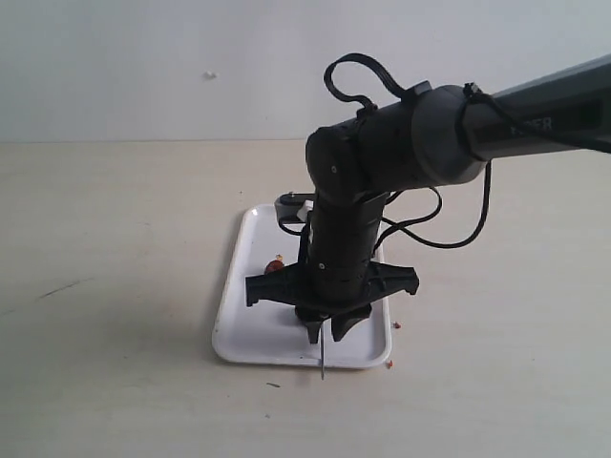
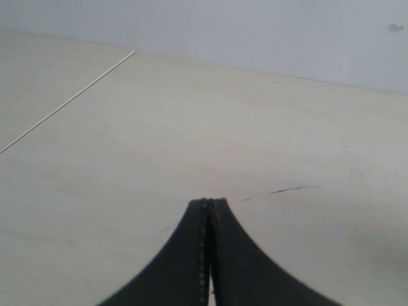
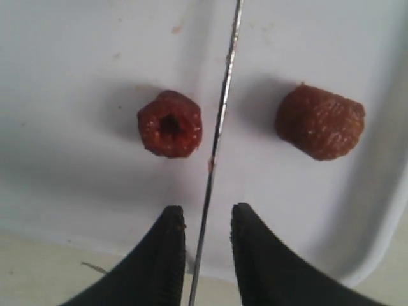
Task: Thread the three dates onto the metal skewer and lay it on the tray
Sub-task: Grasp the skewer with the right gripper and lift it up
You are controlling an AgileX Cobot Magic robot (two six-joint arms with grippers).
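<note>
My right gripper should grab the metal skewer by its body near the skewer's jutting end (image 1: 323, 349) (image 3: 203, 223) next, so that the dates can be threaded.
The white tray (image 1: 241, 310) lies mid-table. My right gripper (image 1: 327, 334) points down over its near edge, open. In the right wrist view the thin metal skewer (image 3: 220, 108) runs between the open right gripper (image 3: 207, 213) fingers, touching neither; its end juts past the tray rim. Three dates lie loose on the tray (image 3: 70, 172), two of them one on each side of the skewer: a pierced date (image 3: 169, 124) and a whole date (image 3: 320, 121). One date (image 1: 274, 266) shows left of the arm. My left gripper (image 2: 209, 201) is shut on nothing over bare table.
Tiny reddish crumbs (image 1: 389, 364) lie on the table by the tray's near right corner. A dark grey part of the right arm hides some of the tray's far rim. The right arm (image 1: 382, 153) and its cable (image 1: 449, 239) hide the tray's middle. A scuff mark (image 2: 293, 189) marks the table.
</note>
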